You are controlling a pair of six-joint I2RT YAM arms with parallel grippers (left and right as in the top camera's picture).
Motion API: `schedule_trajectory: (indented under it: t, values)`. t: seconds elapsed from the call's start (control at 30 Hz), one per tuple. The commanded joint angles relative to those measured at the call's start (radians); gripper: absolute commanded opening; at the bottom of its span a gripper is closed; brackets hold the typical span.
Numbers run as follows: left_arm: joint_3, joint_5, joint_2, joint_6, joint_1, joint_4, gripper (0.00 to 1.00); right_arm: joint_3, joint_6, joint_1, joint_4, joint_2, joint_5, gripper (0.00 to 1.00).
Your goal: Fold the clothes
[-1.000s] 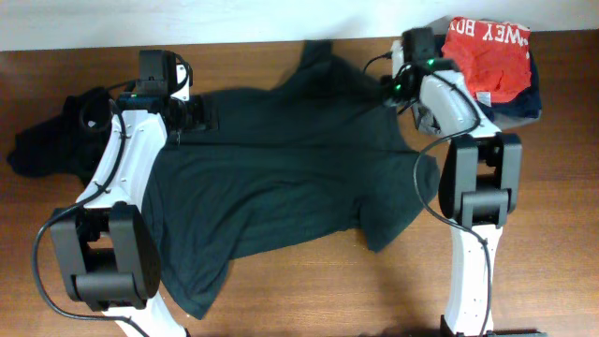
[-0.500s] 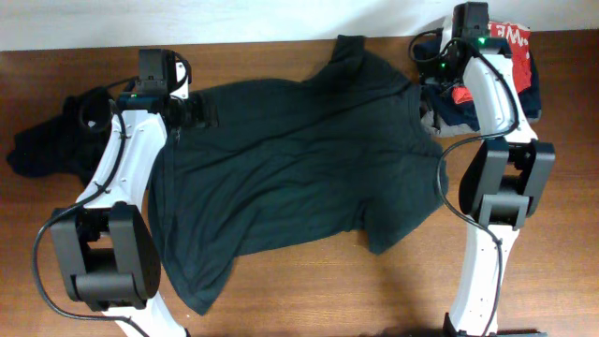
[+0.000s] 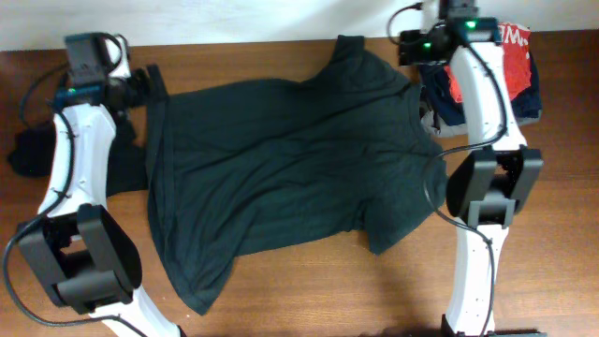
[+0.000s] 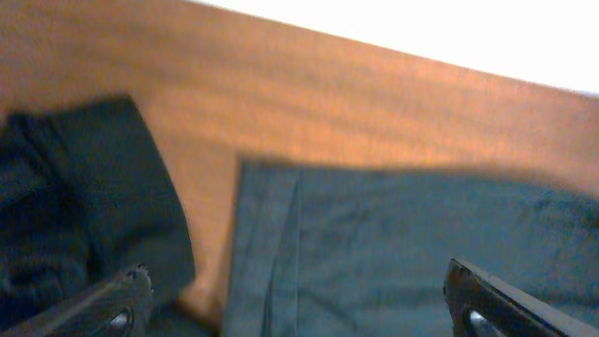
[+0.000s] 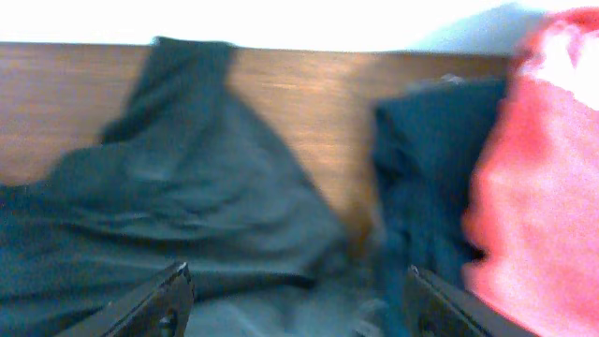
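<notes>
My left gripper grabs the dark green T-shirt (image 3: 281, 178) by its far corner beside the black garment next, to fold the T-shirt's far edge over.
A large dark green T-shirt (image 3: 281, 178) lies spread flat across the table, its hem toward the front left. My left gripper (image 3: 148, 82) hovers over the shirt's far left corner, open, with nothing between its fingers. In the left wrist view the shirt's edge (image 4: 281, 262) runs under the left gripper (image 4: 299, 314). My right gripper (image 3: 409, 47) is open beside the shirt's far right sleeve (image 5: 178, 187), holding nothing; the right gripper (image 5: 299, 304) hangs just above cloth. A second black garment (image 3: 33, 150) lies bunched at the far left.
At the back right sits a pile (image 3: 510, 56) of red cloth with white lettering on dark blue cloth, close to my right gripper; the red cloth (image 5: 543, 187) fills the right wrist view's right side. The table's back edge (image 3: 243, 39) meets a white wall.
My right gripper pulled the shirt's far right part toward the back right, then opened and let go. My left arm swung left to the shirt's far left corner, still open.
</notes>
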Motion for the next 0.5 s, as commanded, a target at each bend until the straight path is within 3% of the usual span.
schedule_trajectory:
  t: [0.0, 0.17, 0.27, 0.3, 0.47]
  values:
    - [0.073, 0.044, 0.108, 0.020, -0.005, 0.010, 0.99, 0.016, -0.012, 0.057, 0.046, 0.017, -0.022, 0.75]
    - [0.140, 0.041, 0.250, 0.035, -0.029, 0.061, 0.98, 0.016, -0.011, 0.101, 0.130, 0.034, -0.018, 0.75]
    - [0.150, 0.004, 0.319, 0.034, -0.044, 0.109, 0.89, 0.016, -0.009, 0.112, 0.160, 0.039, -0.010, 0.73]
    - [0.150, -0.015, 0.336, 0.035, -0.048, 0.124, 0.82, 0.016, -0.009, 0.114, 0.167, 0.039, -0.002, 0.72]
    - [0.150, -0.116, 0.386, 0.035, -0.056, 0.161, 0.74, 0.016, -0.010, 0.112, 0.175, 0.049, 0.008, 0.71]
